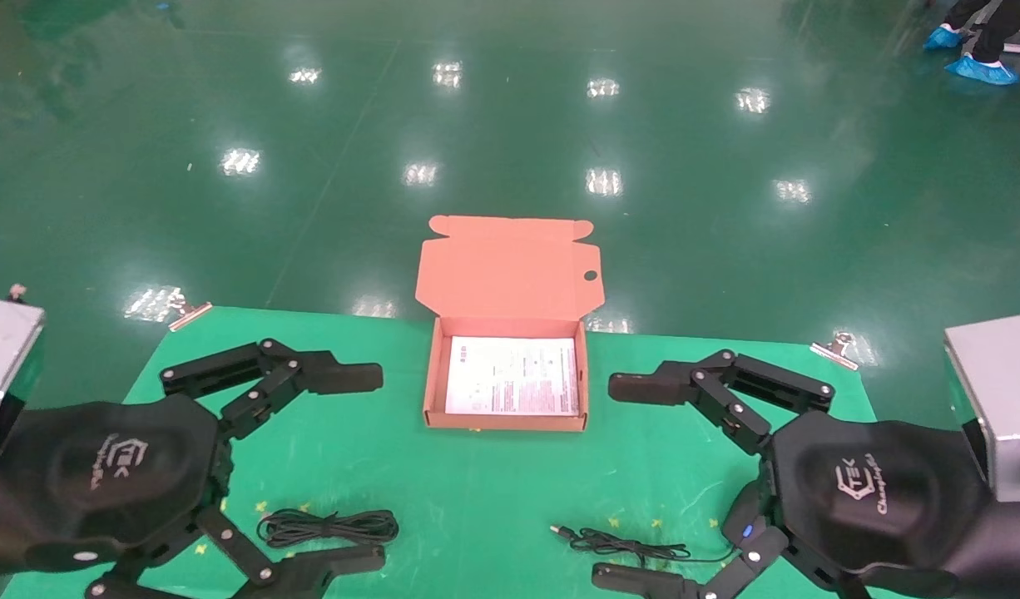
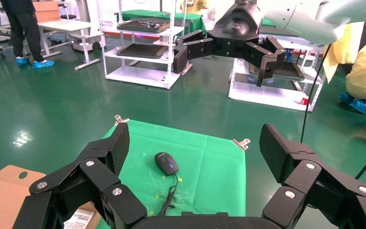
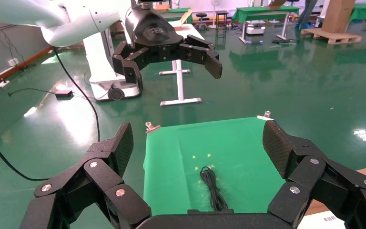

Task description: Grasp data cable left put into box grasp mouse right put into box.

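My left gripper grabs the data cable by its tied middle [image 1: 333, 527] next, where its parts bunch together, as its loops fan out slack at both ends.
The box [image 1: 433, 391] lies open at the table's middle, its lid [image 1: 510, 266] up and a white printed sheet inside. The data cable [image 1: 327, 527] lies looped near the front left; it also shows in the right wrist view [image 3: 212, 188]. My left gripper [image 1: 352, 470] is open and empty, hovering above and just behind the cable. The mouse [image 2: 166, 163] lies at the front right; in the head view it [image 1: 747, 526] is mostly hidden under my right gripper [image 1: 626, 482], which is open and empty above it. The mouse's cord [image 1: 626, 547] runs left to a plug.
The green cloth [image 1: 493, 491] covering the table is held by metal clips at the far corners [image 1: 190, 312], [image 1: 834, 349]. Glossy green floor lies beyond the far edge. Grey housings stand at both sides [image 1: 2, 366], [image 1: 997, 391].
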You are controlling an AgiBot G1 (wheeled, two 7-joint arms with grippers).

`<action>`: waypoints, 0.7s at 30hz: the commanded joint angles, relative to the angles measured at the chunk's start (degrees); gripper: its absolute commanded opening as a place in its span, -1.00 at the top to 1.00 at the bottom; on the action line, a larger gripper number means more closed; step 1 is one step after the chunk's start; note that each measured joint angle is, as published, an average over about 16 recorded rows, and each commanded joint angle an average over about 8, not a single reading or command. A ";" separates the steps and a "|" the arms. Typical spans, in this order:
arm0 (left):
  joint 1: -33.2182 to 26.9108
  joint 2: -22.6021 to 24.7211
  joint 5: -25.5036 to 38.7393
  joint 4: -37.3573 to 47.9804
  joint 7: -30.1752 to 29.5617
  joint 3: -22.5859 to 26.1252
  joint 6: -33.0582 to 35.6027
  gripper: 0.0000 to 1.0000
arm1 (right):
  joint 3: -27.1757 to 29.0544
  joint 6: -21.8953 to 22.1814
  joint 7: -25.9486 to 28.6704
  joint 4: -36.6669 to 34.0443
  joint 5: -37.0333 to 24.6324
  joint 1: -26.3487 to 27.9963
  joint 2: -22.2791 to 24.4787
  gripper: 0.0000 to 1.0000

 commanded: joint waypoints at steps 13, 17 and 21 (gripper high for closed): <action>-0.12 0.15 0.26 0.09 -0.06 0.20 -0.22 -1.00 | 0.00 0.00 0.00 0.00 0.00 0.00 0.00 -1.00; -0.12 0.05 0.72 0.11 -0.16 0.42 -0.18 -1.00 | 0.03 0.04 -0.02 -0.05 -0.01 0.03 0.03 -1.00; -0.42 -0.39 2.61 0.03 -0.74 1.30 0.14 -1.00 | -0.24 0.08 -0.38 0.18 -1.28 0.51 0.32 -1.00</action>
